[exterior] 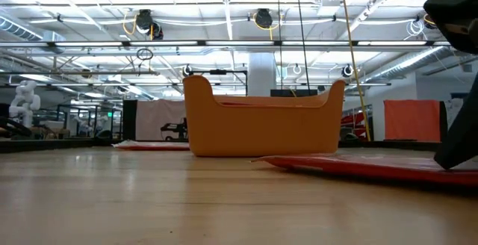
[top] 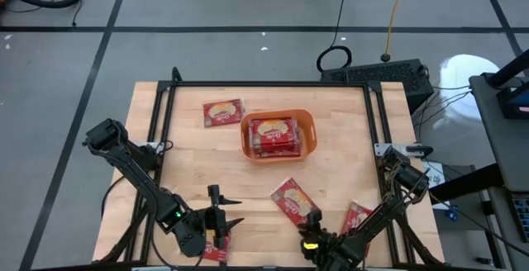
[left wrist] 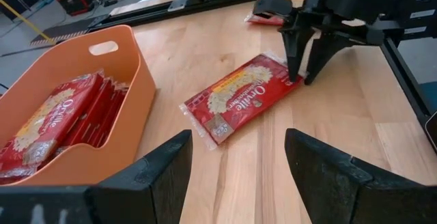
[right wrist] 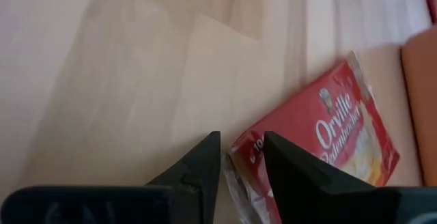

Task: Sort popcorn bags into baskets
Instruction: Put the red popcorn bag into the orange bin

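My left gripper needs to sort the popcorn bag into the orange basket, so next it should grab the bag by its long side edge [left wrist: 257, 117].
The orange basket [top: 307, 127] stands at mid-table with several red popcorn bags [top: 274, 135] stacked inside. One popcorn bag [top: 289, 197] lies flat on the wood in front of it. My right gripper [right wrist: 241, 136] is at that bag's near end, its fingers drawn close on a corner. My left gripper [top: 225, 207] hangs open above the table to the left of that bag and touches nothing; its two fingers frame the bag [left wrist: 242, 98] from a distance. My right gripper has the bag's near corner [right wrist: 237, 153], by the white end seam, between its two fingers. One finger [right wrist: 273, 162] is over the bag, the other [right wrist: 208, 162] over bare wood beside it. The fingers slant down from the table's near right. The bag lies flat on the table.
Another bag [top: 223, 112] lies left of the basket toward the far edge. One [top: 357, 216] lies by my right arm at the near right, and one [top: 216, 250] under my left gripper at the near edge. Bare wood stretches left of the basket.
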Robot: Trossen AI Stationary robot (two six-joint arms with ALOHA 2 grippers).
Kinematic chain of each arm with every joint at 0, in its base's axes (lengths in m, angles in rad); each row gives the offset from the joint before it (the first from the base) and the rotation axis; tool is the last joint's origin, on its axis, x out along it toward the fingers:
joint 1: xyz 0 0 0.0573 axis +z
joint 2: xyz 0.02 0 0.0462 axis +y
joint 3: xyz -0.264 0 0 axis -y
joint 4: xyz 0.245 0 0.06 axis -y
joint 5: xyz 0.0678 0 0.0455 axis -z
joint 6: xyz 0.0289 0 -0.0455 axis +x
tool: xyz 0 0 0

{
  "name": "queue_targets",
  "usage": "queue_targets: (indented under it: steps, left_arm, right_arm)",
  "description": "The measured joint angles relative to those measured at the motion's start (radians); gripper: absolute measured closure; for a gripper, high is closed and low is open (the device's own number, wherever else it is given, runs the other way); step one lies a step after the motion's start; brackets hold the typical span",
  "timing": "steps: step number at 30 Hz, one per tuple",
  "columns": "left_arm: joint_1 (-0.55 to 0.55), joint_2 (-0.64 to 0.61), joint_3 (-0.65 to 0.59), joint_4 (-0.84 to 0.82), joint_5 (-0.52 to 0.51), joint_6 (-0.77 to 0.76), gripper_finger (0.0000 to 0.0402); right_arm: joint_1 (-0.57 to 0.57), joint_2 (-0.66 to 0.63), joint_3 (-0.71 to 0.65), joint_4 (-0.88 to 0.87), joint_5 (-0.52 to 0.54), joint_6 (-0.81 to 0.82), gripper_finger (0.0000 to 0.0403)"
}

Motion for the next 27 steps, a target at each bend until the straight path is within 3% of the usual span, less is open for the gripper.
queue_targets:
  steps: [5,12,19,23,27]
  left_arm:
    - [0.0,0.0,0.0,0.0,0.0,0.0,0.0163]
    - [0.005,0.006,0.001,0.003,-0.002,-0.001,0.0163]
    - [0.069,0.083,0.001,0.065,-0.003,0.058,0.0163]
    - [0.114,0.164,0.001,0.167,0.014,0.176,0.0163]
    - [0.15,0.263,0.001,0.322,0.109,0.305,0.0163]
  right_arm:
    - [0.0,0.0,0.0,-0.046,-0.003,0.088,0.0316]
    - [0.0,0.0,-0.001,-0.079,-0.013,0.134,0.0395]
    - [-0.004,0.002,0.016,-0.048,-0.011,0.086,0.0402]
    - [-0.004,0.002,0.05,-0.018,-0.012,0.037,0.0402]
    - [-0.003,0.002,0.083,-0.018,-0.013,0.011,0.0402]
